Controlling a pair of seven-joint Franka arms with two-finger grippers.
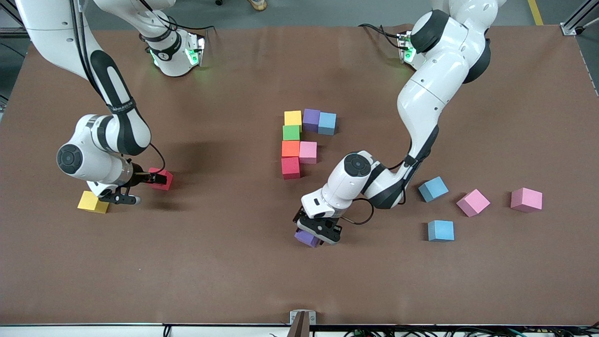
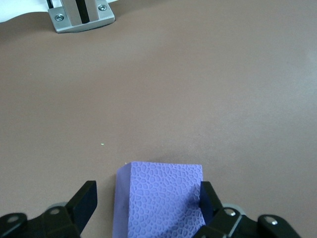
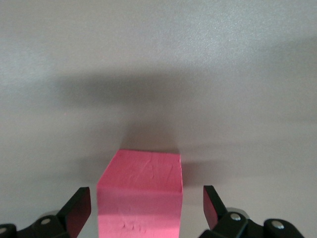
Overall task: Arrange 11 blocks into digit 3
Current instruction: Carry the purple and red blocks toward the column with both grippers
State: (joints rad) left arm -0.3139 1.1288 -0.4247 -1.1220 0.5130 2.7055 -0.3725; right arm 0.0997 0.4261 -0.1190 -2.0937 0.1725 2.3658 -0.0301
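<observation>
I need to extend the digit 3, so I should next grab the opposite sides of the loose red block [image 1: 163, 179] [image 3: 140, 194] with my right gripper.
The partial digit 3 sits mid-table: yellow [image 1: 293, 118], purple [image 1: 311, 120] and blue [image 1: 327, 123] blocks in a row, then green [image 1: 291, 132], orange [image 1: 290, 149] and red [image 1: 290, 168] in a line, with pink [image 1: 308, 152] beside the orange. My left gripper [image 1: 314, 232] is open around a loose purple block [image 1: 305, 238], nearer the camera than the figure. In the left wrist view the block [image 2: 161, 198] lies between the jaws [image 2: 148, 203]. My right gripper [image 1: 157, 179] is open around a loose red block [image 1: 163, 179], seen in the right wrist view [image 3: 141, 196].
A loose yellow block [image 1: 93, 202] lies beside the right gripper. Two blue blocks [image 1: 433, 189] [image 1: 441, 230] and two pink blocks [image 1: 473, 202] [image 1: 526, 200] lie toward the left arm's end. A metal bracket [image 1: 302, 317] sits at the table's near edge.
</observation>
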